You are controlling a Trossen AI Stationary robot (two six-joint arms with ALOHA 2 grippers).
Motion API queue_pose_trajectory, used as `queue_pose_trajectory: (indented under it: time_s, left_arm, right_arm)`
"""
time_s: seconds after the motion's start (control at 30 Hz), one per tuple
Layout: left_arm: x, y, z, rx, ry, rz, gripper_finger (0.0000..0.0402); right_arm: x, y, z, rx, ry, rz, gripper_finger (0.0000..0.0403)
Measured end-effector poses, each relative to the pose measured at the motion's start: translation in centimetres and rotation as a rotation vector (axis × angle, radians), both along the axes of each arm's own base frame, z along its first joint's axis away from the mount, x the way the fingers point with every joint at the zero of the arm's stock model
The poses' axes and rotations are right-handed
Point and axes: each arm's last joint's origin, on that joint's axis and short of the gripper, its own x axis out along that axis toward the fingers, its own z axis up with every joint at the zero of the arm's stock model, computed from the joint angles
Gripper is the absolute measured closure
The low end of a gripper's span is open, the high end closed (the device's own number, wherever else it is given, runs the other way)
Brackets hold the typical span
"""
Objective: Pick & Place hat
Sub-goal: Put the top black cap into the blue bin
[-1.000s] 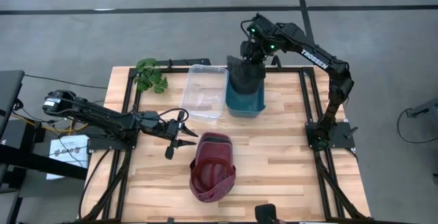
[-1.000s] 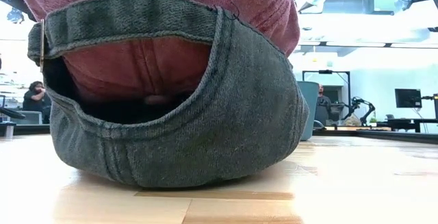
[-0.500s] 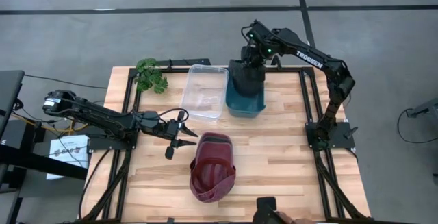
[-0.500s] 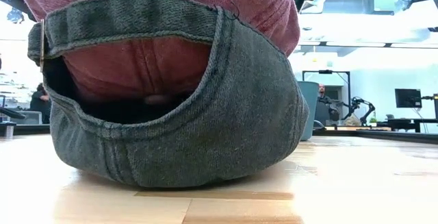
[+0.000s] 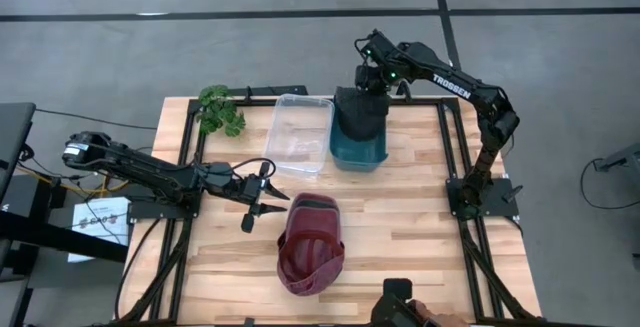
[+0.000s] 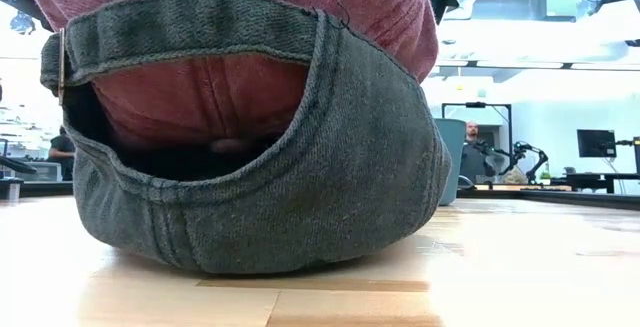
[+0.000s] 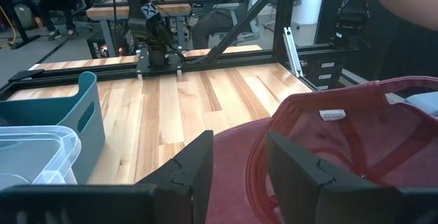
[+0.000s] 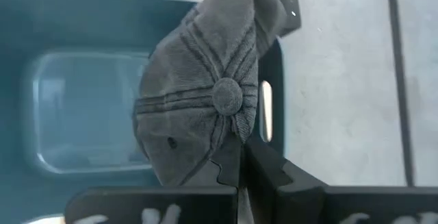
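I should open my right gripper now, because the dark grey cap's top (image 5: 358,119) is inside the teal bin's rim (image 5: 386,153) and the cap would settle there.
A dark red cap (image 5: 311,249) with a grey cap under it lies on the table near its near edge. In the left wrist view its inside (image 7: 342,138) faces my left gripper. My left gripper (image 5: 265,210) hovers open just left of the cap, its fingers (image 7: 205,162) well above the table. My right gripper (image 5: 370,79) is shut on a dark grey cap (image 5: 357,109) over the teal bin (image 5: 358,149) at the far edge. My right gripper pinches the grey cap's crown fabric at its edge (image 8: 215,164) between the two fingers (image 8: 274,179), coming from above and pointing down. The cap hangs below the fingers, button (image 8: 228,95) showing, over the mouth of the teal bin (image 8: 75,94).
A clear plastic tub (image 5: 298,132) stands left of the teal bin. A green plant sprig (image 5: 220,110) lies at the far left corner. A person's hand with a dark object (image 5: 400,307) shows at the near edge. Bare wood lies right of the red cap.
My right arm has shifted a little over the teal bin, and the grey cap now shows smaller in the bin's mouth. A person's hand with a dark object has come in at the near edge. The left arm and the red cap have kept still.
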Motion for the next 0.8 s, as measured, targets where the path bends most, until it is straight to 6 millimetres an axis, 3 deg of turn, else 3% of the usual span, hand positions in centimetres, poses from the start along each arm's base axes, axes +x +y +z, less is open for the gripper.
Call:
queue_pose_trajectory:
  time_s: [0.4,0.8]
  left_arm:
    - [0.0,0.0,0.0,0.0,0.0,0.0,0.0271]
    - [0.0,0.0,0.0,0.0,0.0,0.0,0.0271]
  right_arm:
    - [-0.06,-0.15,0.03,-0.028,0.016,-0.053,0.0401]
    - [-0.04,-0.11,0.03,-0.011,0.003,-0.098,0.0341]
